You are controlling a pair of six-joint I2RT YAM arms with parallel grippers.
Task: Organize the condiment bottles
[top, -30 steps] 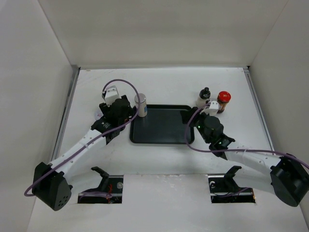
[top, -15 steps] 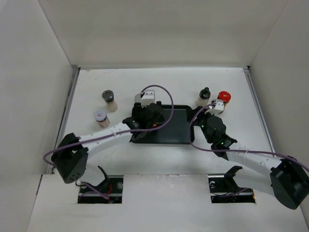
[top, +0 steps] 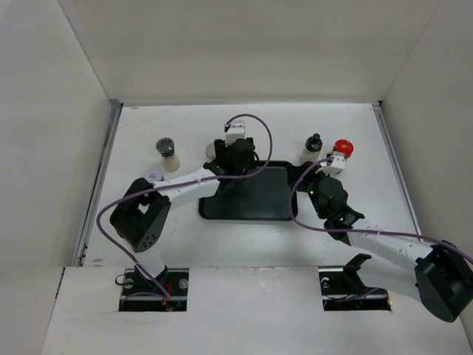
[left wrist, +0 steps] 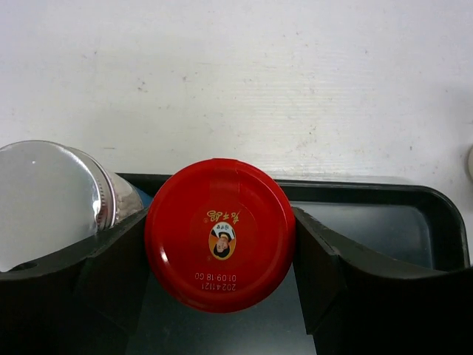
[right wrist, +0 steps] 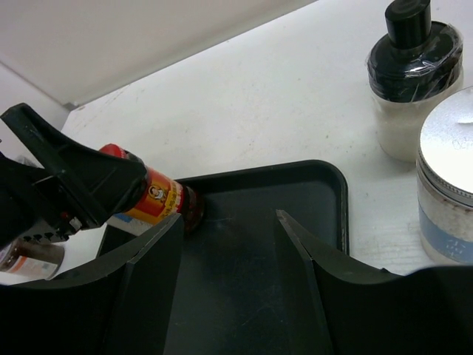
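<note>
I should open my left gripper. The red-capped jar hangs upright beside the silver-capped jar (left wrist: 44, 200) with its base low over the flat tray, so the red-capped jar would land.
My left gripper (top: 235, 159) (left wrist: 220, 248) is shut on a red-capped jar (left wrist: 220, 235) with an orange label (right wrist: 151, 198). The jar's base is at the far left corner of the black tray (top: 255, 211). A silver-capped jar (left wrist: 44, 200) stands right beside it at the left finger. My right gripper (top: 323, 176) (right wrist: 228, 222) is open and empty over the tray's right part. A black-capped bottle (top: 313, 146) (right wrist: 414, 81) and a red-capped jar (top: 342, 150) stand right of the tray. A silver-lidded, blue-labelled jar (right wrist: 451, 185) is close by my right finger.
Two more jars stand on the table left of the tray, one dark-capped (top: 166, 151) and one with a pale cap (top: 154, 176). White walls close in the table on three sides. The tray rim (left wrist: 414, 194) is raised.
The left arm has swung from the table's left side over to the tray's far left corner. The two jars on the left have come into view. The right arm has barely moved.
</note>
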